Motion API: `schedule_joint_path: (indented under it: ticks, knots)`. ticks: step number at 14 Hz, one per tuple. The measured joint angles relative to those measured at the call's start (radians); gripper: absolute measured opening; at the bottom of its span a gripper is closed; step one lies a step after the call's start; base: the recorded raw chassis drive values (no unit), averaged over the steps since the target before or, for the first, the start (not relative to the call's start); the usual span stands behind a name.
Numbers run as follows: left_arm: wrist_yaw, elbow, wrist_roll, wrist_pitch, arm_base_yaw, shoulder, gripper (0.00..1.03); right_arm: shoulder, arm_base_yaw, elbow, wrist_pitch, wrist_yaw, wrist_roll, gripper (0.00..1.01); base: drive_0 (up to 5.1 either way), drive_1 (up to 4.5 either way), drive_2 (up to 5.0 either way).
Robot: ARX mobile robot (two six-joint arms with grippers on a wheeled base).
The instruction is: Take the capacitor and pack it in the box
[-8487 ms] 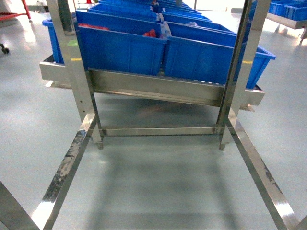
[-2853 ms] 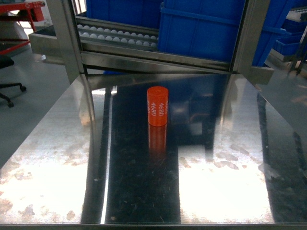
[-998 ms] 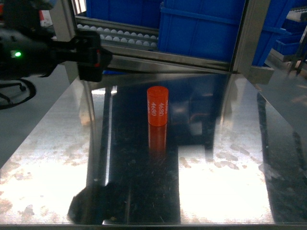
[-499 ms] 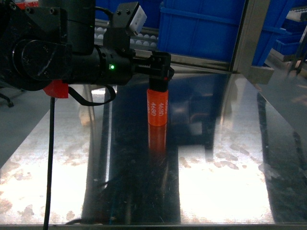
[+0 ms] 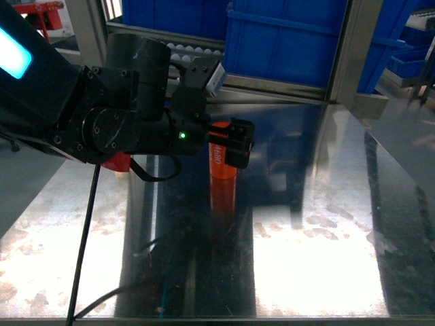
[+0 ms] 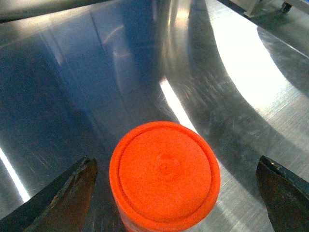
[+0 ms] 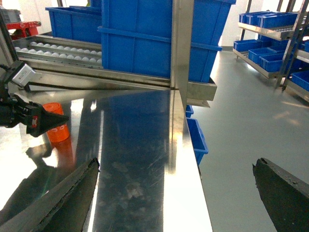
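Note:
My left gripper grabs the capacitor by its upper body (image 5: 219, 146) next, to pack it into the box.
The capacitor (image 5: 223, 178) is an orange cylinder with white "4680" print, standing upright on the shiny steel table (image 5: 326, 224). My left gripper (image 5: 228, 145) reaches in from the left, open, with its jaws on either side of the cylinder's upper part. From the left wrist the orange top (image 6: 165, 176) sits between the two dark fingertips (image 6: 72, 193), with gaps on both sides. My right gripper (image 7: 176, 193) is open and empty, off the table's right edge; that view also shows the capacitor (image 7: 59, 130). The box is out of view.
Blue bins (image 5: 285, 41) sit on a roller rack (image 5: 170, 51) behind the table, between steel uprights (image 5: 346, 47). A black cable (image 5: 85, 238) hangs from the left arm. Another blue bin (image 7: 197, 137) sits low beyond the table's right edge (image 7: 186, 159).
The left arm has swung in from the left and dropped lower, so its open jaws now flank the capacitor's upper part. The capacitor has not moved.

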Motion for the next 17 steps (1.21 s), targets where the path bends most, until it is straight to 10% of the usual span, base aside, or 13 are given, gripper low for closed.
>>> schedule_joint_path:
  ticks: [3,7,12,17]
  knots:
    - [-0.020,0.047,0.014,0.006,-0.009,0.069,0.97,0.000,0.000,0.000,0.000,0.000,0.000,0.98,0.0,0.00,0.0]
    - [-0.038,0.082,0.013,-0.001,-0.008,0.095,0.48,0.000,0.000,0.000,0.000,0.000,0.000,0.98,0.0,0.00,0.0]
    - [-0.090,0.021,-0.007,0.069,0.019,0.066,0.45,0.000,0.000,0.000,0.000,0.000,0.000,0.98,0.0,0.00,0.0]
    - [-0.267,-0.339,-0.018,0.195,0.198,-0.421,0.45,0.000,0.000,0.000,0.000,0.000,0.000,0.98,0.0,0.00,0.0]
